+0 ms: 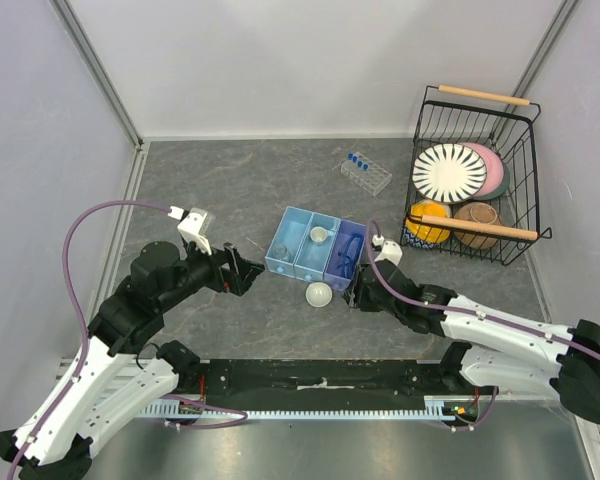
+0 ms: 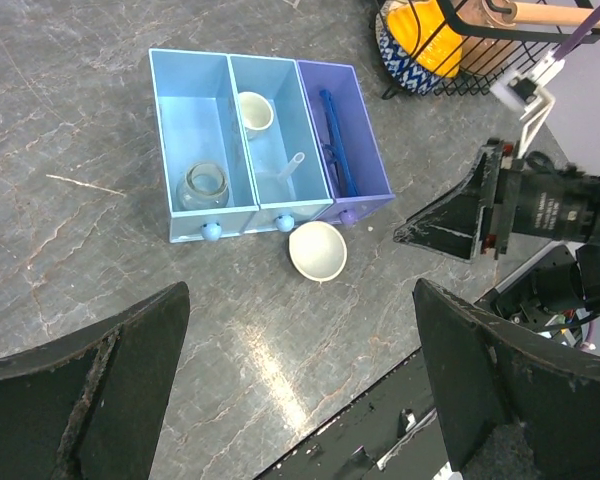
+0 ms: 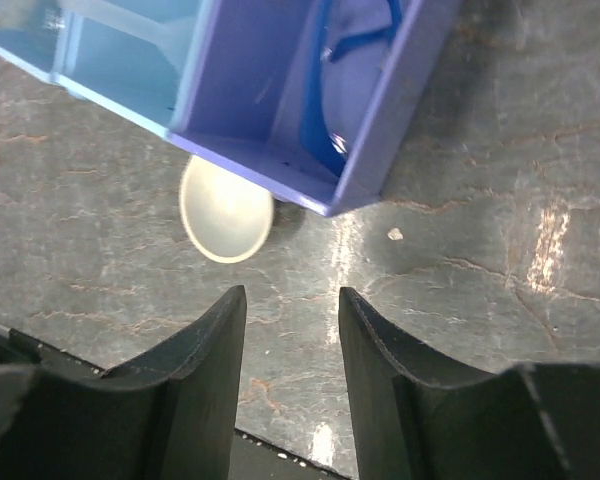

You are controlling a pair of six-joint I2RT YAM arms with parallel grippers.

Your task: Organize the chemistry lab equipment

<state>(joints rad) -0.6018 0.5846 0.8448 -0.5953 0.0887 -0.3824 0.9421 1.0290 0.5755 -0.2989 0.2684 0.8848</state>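
Observation:
The white round dish needs its bottom free to rest in the organizer, so my right gripper should grab the dish by its rim (image 1: pixel 330 297) (image 3: pixel 244 254) next.
A clear tube rack (image 1: pixel 366 173) with blue-capped tubes (image 1: pixel 357 158) stands on the table at the back. One white round dish (image 1: pixel 319 294) lies on the table just in front of a three-part blue and purple organizer box (image 1: pixel 281 248). It shows in the left wrist view (image 2: pixel 318 250) and the right wrist view (image 3: pixel 226 210). The other white dish (image 2: pixel 255 110) sits in the middle compartment. Blue-framed safety glasses (image 2: pixel 335 140) lie in the purple compartment. My left gripper (image 1: pixel 248 272) (image 2: pixel 300 295) is open and empty, left of the loose dish. My right gripper (image 1: pixel 358 292) (image 3: pixel 290 295) is open and empty, right of it.
A small clear jar (image 2: pixel 202 186) sits in the left compartment and a clear plastic piece (image 2: pixel 285 170) in the middle one. A black wire basket (image 1: pixel 533 170) with plates and bowls stands at the back right. White walls close the table at the back and sides.

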